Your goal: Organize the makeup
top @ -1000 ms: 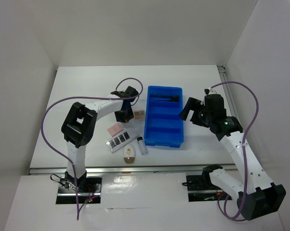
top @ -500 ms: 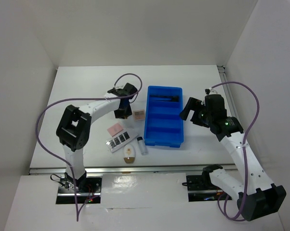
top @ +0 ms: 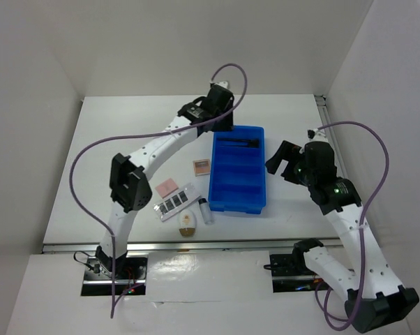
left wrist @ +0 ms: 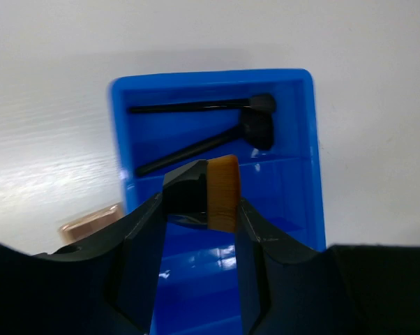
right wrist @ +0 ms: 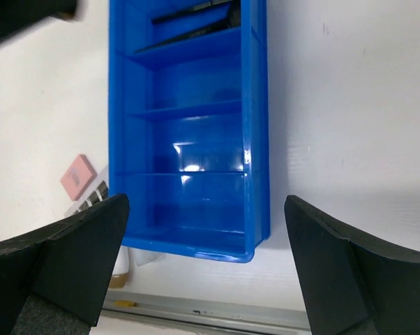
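Observation:
The black brush (left wrist: 217,192) is in the left gripper, high above the blue tray's far section (left wrist: 189,128), so the gripper should lower the brush before it opens.
My left gripper (top: 220,116) hangs over the far end of the blue tray (top: 260,183). In the left wrist view it (left wrist: 199,202) is shut on a black brush with orange-brown bristles (left wrist: 224,188). Two black slim tools (left wrist: 203,105) lie in the tray's far compartment. On the table left of the tray lie a brown compact (top: 201,166), a pink compact (top: 167,187), a white strip palette (top: 176,202), a small white tube (top: 206,211) and a white-tan oval (top: 188,223). My right gripper (top: 283,160) is open and empty, right of the tray (right wrist: 259,139).
The tray's three nearer compartments (right wrist: 189,143) hold nothing. White walls close in the table on the left, back and right. The table's metal front edge (right wrist: 196,307) runs just below the tray. The left arm's purple cable (top: 227,73) loops above the tray's far end.
My left arm has swung from beside the brown compact up and right to over the tray's far end. The brown compact now shows uncovered. My right gripper has shifted slightly right.

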### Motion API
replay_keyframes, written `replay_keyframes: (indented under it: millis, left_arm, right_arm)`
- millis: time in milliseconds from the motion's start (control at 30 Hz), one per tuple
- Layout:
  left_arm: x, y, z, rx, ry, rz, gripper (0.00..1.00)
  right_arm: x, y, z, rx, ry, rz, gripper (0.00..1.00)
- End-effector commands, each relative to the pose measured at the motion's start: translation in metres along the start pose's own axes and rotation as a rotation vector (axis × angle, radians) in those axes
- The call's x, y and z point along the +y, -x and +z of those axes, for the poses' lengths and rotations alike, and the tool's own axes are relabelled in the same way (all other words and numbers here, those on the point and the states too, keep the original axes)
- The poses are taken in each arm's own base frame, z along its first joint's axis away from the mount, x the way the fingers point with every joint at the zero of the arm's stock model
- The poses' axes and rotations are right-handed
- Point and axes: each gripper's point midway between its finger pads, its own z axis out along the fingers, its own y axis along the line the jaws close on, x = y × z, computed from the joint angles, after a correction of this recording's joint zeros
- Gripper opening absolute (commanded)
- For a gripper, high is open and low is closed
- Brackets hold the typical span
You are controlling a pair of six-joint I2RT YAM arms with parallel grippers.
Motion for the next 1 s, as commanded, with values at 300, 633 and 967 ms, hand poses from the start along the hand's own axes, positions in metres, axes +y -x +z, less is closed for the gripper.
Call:
replay_keyframes:
  millis: [300, 633, 967]
  left_arm:
    - [-0.051, -0.040, 0.070, 0.116, -0.220, 0.073, 0.46]
    - [-0.058, -0.030, 0.083, 0.087, -0.279, 0.029, 0.74]
    - [-0.054, 0.016, -0.001, -0.017, -0.292, 0.074, 0.86]
  right_arm:
    - [0.002, 0.028, -0.036, -0.150, 0.010, 0.008, 1.00]
    - [0.004, 0.023, -0.034, -0.134, 0.023, 0.006, 1.00]
    - [0.002, 0.023, -0.038, -0.135, 0.013, 0.007, 1.00]
